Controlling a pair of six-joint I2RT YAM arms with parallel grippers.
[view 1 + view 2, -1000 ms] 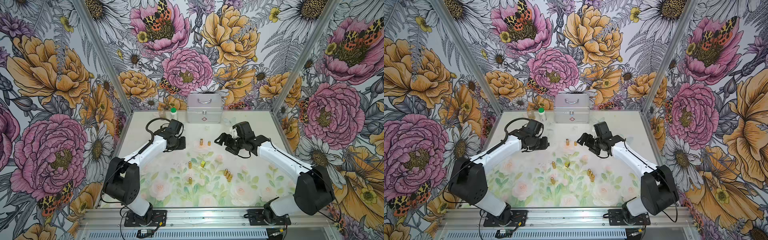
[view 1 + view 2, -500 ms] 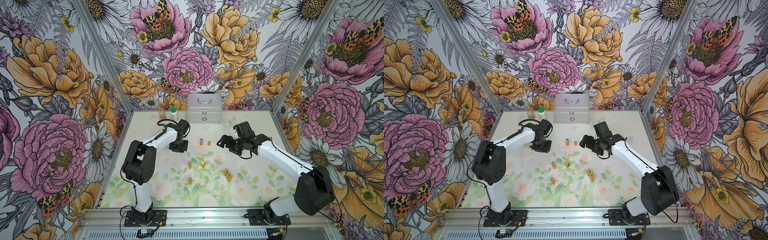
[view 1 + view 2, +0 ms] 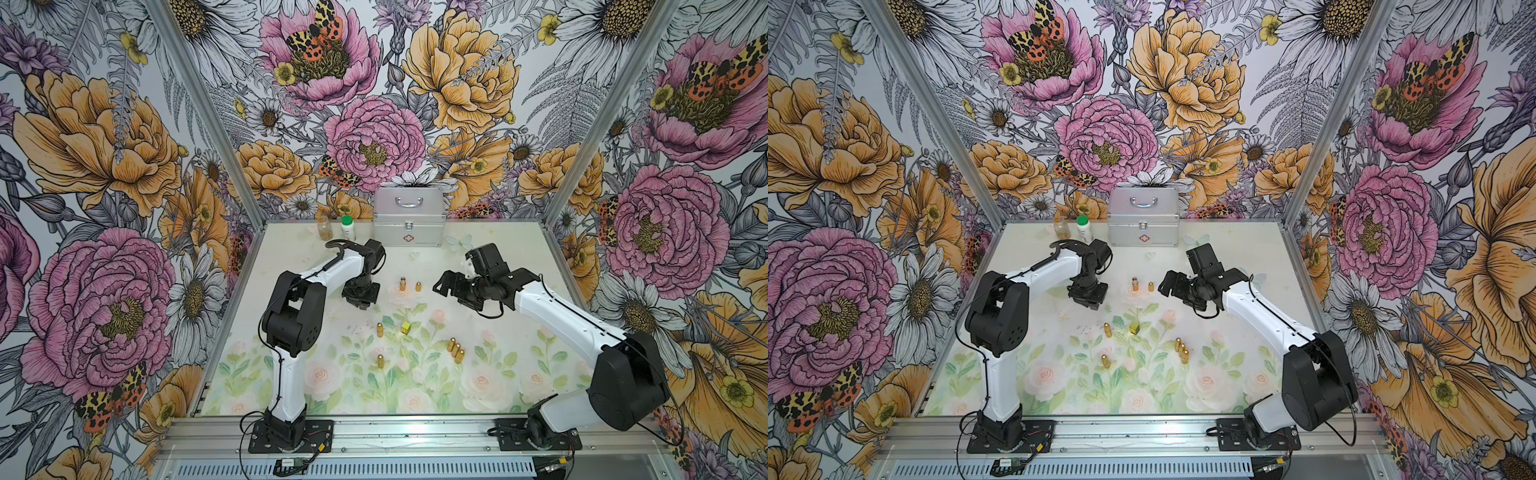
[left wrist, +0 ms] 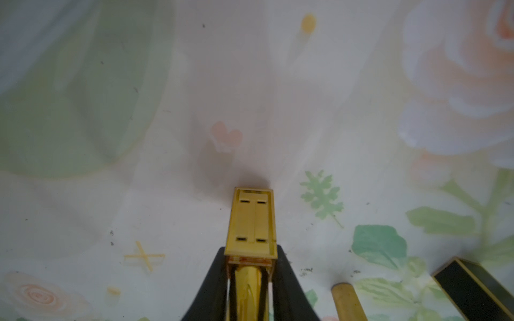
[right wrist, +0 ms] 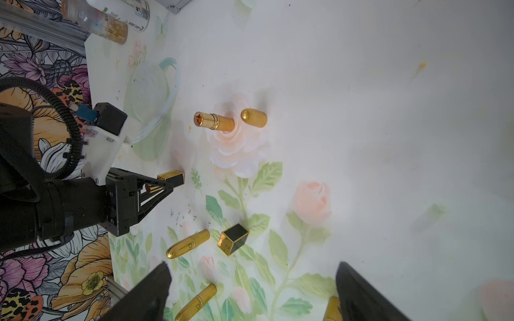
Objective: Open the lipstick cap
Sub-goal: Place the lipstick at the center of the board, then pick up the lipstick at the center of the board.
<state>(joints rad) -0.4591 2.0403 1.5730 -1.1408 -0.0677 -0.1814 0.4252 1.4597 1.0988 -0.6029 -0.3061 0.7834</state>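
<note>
The left gripper should open: the base of the square lipstick below the fingers meets its shadow on the tabletop, so the lipstick would stand there if released.
My left gripper (image 3: 360,302) (image 4: 250,259) points down at the table and is shut on a square gold and black lipstick (image 4: 251,222) (image 5: 170,178). The lipstick's base sticks out past the fingertips, close to the table; its gold inner tube runs back between the fingers. Its cap, a black square with gold edges (image 3: 406,328) (image 5: 233,239) (image 4: 472,289), stands apart on the table, nearer the front. My right gripper (image 3: 445,286) (image 5: 253,291) hangs open above the table to the right with nothing between its fingers.
A round gold lipstick (image 3: 402,284) stands open beside its loose cap (image 3: 418,286). Several gold bullet-shaped lipsticks stand near the middle (image 3: 379,328) (image 3: 380,361) (image 3: 455,350). A silver case (image 3: 409,222) and two bottles (image 3: 324,226) (image 3: 347,226) line the back wall.
The left arm's elbow has risen and its gripper has turned downward, moving slightly forward with the lipstick. The right arm has hardly moved.
</note>
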